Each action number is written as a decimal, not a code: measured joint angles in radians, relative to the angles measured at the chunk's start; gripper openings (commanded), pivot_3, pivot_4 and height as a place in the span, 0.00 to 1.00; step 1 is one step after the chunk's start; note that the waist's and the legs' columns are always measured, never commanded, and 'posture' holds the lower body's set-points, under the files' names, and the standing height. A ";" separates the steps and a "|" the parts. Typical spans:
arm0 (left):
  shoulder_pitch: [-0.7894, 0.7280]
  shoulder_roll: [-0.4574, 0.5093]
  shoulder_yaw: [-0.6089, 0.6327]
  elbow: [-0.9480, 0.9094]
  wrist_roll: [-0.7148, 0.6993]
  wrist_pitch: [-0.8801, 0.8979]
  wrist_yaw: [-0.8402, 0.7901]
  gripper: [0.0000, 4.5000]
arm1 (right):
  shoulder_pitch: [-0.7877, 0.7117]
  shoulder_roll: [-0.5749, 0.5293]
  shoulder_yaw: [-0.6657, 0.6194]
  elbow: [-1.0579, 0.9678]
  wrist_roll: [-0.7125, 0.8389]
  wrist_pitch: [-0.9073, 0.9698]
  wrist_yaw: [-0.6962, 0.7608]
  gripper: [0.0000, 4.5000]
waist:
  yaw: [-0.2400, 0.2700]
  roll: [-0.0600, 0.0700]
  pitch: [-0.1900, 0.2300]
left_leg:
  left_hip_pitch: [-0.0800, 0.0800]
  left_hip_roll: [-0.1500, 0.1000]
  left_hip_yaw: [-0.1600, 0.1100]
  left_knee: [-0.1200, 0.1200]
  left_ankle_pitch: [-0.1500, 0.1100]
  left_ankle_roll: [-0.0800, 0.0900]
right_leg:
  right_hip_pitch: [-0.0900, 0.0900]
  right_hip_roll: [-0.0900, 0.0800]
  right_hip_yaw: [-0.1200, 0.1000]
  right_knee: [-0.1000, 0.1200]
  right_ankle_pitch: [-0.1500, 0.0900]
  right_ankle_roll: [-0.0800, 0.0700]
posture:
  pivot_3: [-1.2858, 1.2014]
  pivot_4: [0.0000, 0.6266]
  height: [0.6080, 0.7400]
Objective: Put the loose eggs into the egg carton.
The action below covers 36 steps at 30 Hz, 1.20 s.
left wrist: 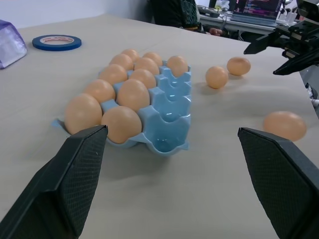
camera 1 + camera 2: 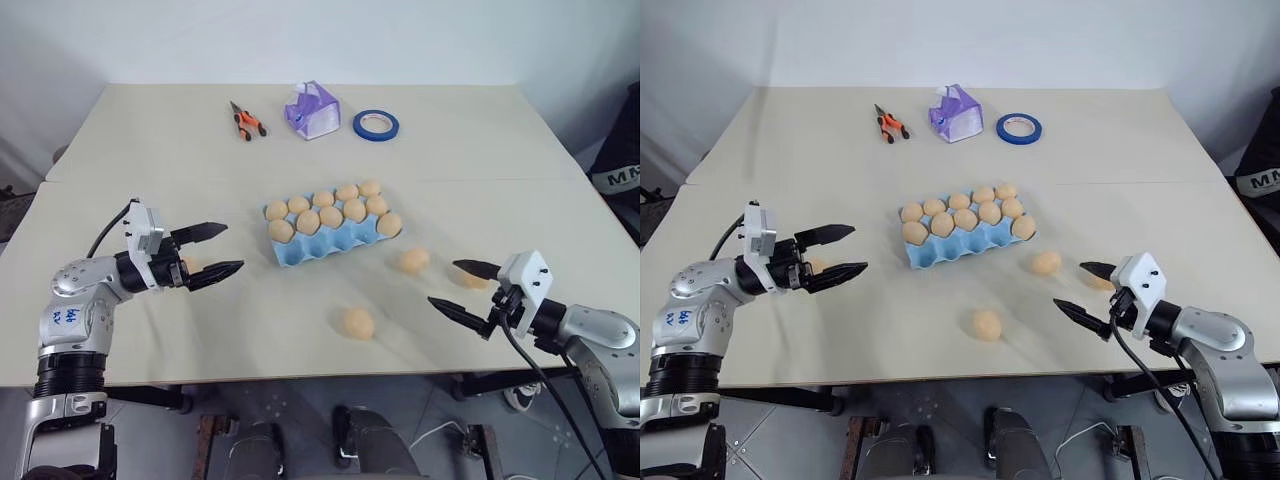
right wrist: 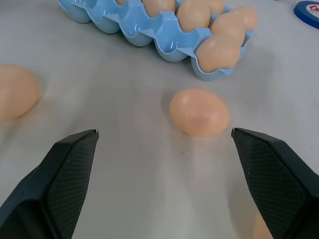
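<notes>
My right gripper grabs the egg's opposite sides at the widest part next, as the loose egg curves away toward its rounded top (image 2: 413, 254) (image 3: 198, 97).
The light blue egg carton (image 2: 322, 254) lies mid-table. Its two far rows are full of pale orange eggs, and its near row has one egg at the right end and empty cups beside it. Loose eggs lie on the table: one (image 2: 414, 260) right of the carton, one (image 2: 358, 323) nearer the front edge, and one (image 2: 477, 281) partly behind my right gripper's fingers. Another egg (image 2: 190, 266) shows beside the base of my left gripper's fingers. My left gripper (image 2: 233, 247) hovers open left of the carton. My right gripper (image 2: 443, 282) is open and empty, facing the egg (image 3: 199, 110) right of the carton.
At the back of the table (image 2: 150, 140) lie orange-handled pliers (image 2: 247, 122), a purple-white pouch (image 2: 312, 110) and a blue tape roll (image 2: 375, 124). The table's front edge runs just below both grippers. A seam crosses the tabletop behind the carton.
</notes>
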State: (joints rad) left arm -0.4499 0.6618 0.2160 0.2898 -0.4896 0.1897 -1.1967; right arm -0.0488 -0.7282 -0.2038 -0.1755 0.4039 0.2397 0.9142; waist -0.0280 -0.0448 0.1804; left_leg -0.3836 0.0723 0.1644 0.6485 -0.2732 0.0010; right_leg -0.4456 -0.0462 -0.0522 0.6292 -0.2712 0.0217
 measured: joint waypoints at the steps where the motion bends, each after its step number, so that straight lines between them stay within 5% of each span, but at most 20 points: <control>1: -0.004 -0.001 0.000 0.003 0.000 -0.005 -0.003 0.99 | 0.000 0.000 0.000 0.000 0.000 -0.001 -0.004 1.00 | 0.000 0.000 0.000 | 0.000 0.000 0.000 0.000 0.000 0.000 | 0.000 0.000 0.000 0.000 0.000 0.000 | 0.52 0.24 1.00; 18: -0.027 -0.006 -0.035 0.037 0.026 0.009 0.034 0.99 | 0.097 0.020 -0.069 -0.084 0.021 0.016 -0.102 1.00 | 0.002 0.000 0.000 | 0.000 0.000 0.000 0.000 0.000 0.000 | 0.000 0.000 0.000 0.000 0.000 0.000 | 0.52 0.24 1.00; 29: -0.050 -0.023 -0.073 0.029 0.025 0.010 -0.010 0.99 | 0.489 0.155 -0.310 -0.257 0.111 0.052 -0.182 1.00 | 0.005 0.001 0.000 | 0.000 0.000 -0.001 -0.001 -0.001 -0.002 | 0.001 0.000 0.000 -0.001 0.000 0.000 | 0.52 0.24 1.00; 36: -0.050 -0.024 -0.101 0.027 0.020 0.020 -0.099 0.99 | 0.576 0.230 -0.346 -0.291 0.115 0.044 -0.231 1.00 | -0.006 0.001 -0.001 | 0.002 -0.001 0.000 0.000 -0.002 -0.003 | 0.001 0.001 0.003 -0.002 0.001 -0.001 | 0.52 0.24 1.00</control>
State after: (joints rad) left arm -0.5003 0.6382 0.1153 0.3170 -0.4691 0.2099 -1.2960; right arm 0.5270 -0.4985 -0.5493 -0.4664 0.5193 0.2837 0.6833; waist -0.0341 -0.0437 0.1799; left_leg -0.3818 0.0714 0.1649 0.6483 -0.2749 -0.0022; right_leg -0.4447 -0.0453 -0.0493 0.6275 -0.2704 0.0209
